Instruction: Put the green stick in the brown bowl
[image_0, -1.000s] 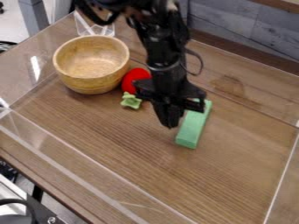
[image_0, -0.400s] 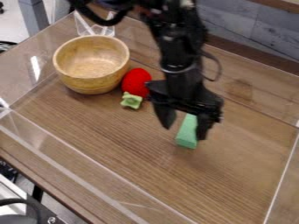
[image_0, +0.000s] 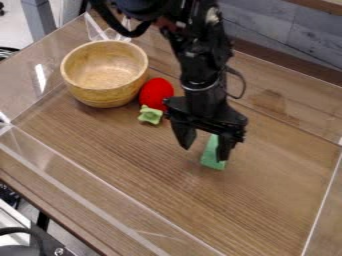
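Observation:
My gripper will grab the green stick next by one end (image_0: 211, 145). Then it can put the stick in the brown bowl (image_0: 104, 72).
The green stick (image_0: 213, 156) lies on the wooden table, right of centre, mostly covered by the gripper. My gripper (image_0: 207, 142) stands straight above it, open, with one finger on each side of the block. Whether the fingers touch the stick I cannot tell. The brown bowl (image_0: 104, 72) sits at the far left, empty, well apart from the gripper.
A red round toy (image_0: 156, 94) with a small green leafy piece (image_0: 151, 116) lies between the bowl and the gripper. Clear plastic walls (image_0: 80, 185) run around the table's edges.
The gripper has opened from nearly shut to wide and has come down over the green stick. The stick has stayed in about the same place.

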